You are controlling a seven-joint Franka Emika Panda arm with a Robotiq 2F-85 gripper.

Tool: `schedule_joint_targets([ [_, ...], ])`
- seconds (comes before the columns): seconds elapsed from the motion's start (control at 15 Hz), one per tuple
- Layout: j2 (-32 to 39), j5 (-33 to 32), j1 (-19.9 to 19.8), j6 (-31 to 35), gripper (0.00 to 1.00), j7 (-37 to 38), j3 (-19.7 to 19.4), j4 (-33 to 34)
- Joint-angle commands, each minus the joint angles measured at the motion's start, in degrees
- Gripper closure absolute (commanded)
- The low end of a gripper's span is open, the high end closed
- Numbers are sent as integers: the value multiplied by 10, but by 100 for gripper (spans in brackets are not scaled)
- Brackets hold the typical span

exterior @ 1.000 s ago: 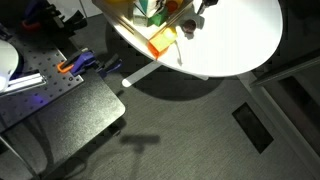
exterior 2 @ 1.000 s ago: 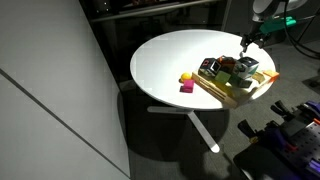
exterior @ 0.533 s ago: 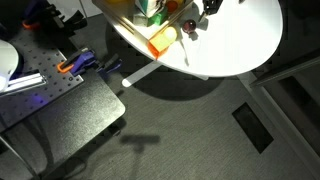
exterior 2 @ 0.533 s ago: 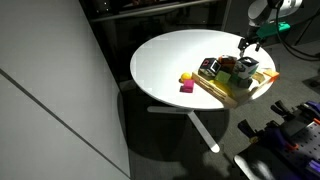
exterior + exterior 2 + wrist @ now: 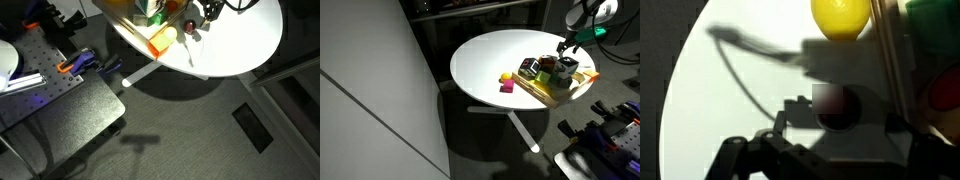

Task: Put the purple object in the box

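Note:
My gripper isn't ready to close on the ball yet and needs to go lower. The ball [image 5: 190,26] [image 5: 838,107] looks small between my fingertips, which are above the top of the ball.
The purple object [image 5: 836,106] is a small dark maroon ball lying on the white table just outside the box's thin tan rim [image 5: 883,60]. It shows as a small dark dot in an exterior view [image 5: 189,27]. The box [image 5: 160,41], with its orange patch, holds several coloured items and also shows in an exterior view [image 5: 563,90]. My gripper [image 5: 836,132] is low over the ball, open, with a dark finger on each side of it. The gripper also shows in both exterior views [image 5: 203,14] [image 5: 565,43]. The ball is hidden in the exterior view where the gripper stands behind the box.
A yellow round object [image 5: 844,16] lies on the table beyond the ball. A yellow piece [image 5: 506,77] and a pink piece [image 5: 507,88] lie near the table's middle. The round white table [image 5: 490,55] stands on a single leg. Dark equipment stands on the floor nearby.
My gripper has moved down and closer to the box's side, ending still above the purple ball. The ball and box have not moved.

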Motion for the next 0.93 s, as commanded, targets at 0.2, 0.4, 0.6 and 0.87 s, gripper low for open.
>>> schedule_joint_targets([
  [0.2, 31, 20, -24, 12, 0, -43, 19, 29],
  [0.4, 40, 29, -33, 15, 0, -57, 25, 35],
  [0.6, 48, 35, -39, 20, 0, -66, 28, 39],
  [0.87, 58, 34, -38, 27, 33, -65, 28, 40],
])
